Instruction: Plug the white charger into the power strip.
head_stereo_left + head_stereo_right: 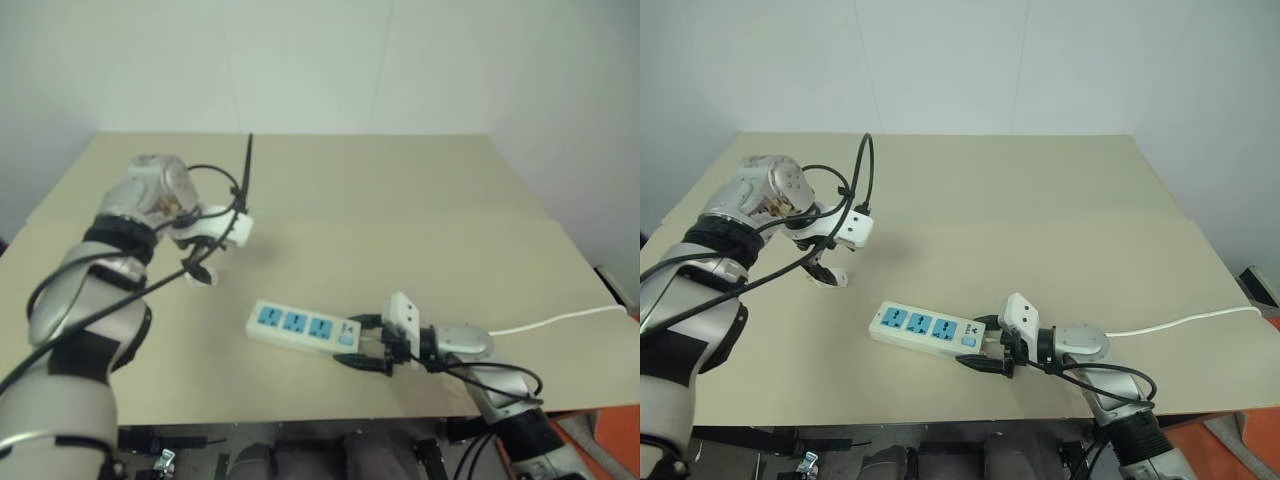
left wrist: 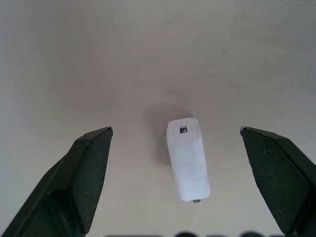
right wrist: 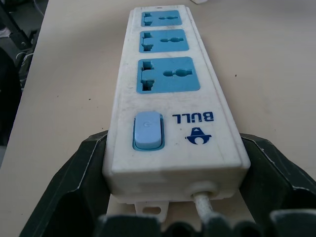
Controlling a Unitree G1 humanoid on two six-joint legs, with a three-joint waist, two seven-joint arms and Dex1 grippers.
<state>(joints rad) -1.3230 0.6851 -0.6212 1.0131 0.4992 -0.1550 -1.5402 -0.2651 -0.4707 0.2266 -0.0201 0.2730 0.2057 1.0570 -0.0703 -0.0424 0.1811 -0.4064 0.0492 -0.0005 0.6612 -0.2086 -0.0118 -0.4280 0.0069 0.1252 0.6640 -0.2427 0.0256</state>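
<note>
The fingers of my left gripper are still above the white charger, so it is too early to close on it. The gripper moves down next.
The white charger (image 2: 188, 163) lies flat on the tan table, to the left of the power strip (image 1: 298, 325) and apart from it. My left gripper (image 2: 176, 131) hangs above the charger, pointing down, open wide; its fingers (image 2: 91, 168) stand either side of the charger without touching it. The strip, white with three blue socket faces, lies near the table's front edge. My right gripper (image 1: 352, 342) is shut on the strip's switch end (image 3: 173, 148), one finger against each long side.
The strip's thin white cord (image 1: 560, 320) runs from the gripped end to the table's right edge. The tan table (image 1: 400, 200) stretches back to a white wall. A black cable (image 1: 245, 170) loops above my left wrist.
</note>
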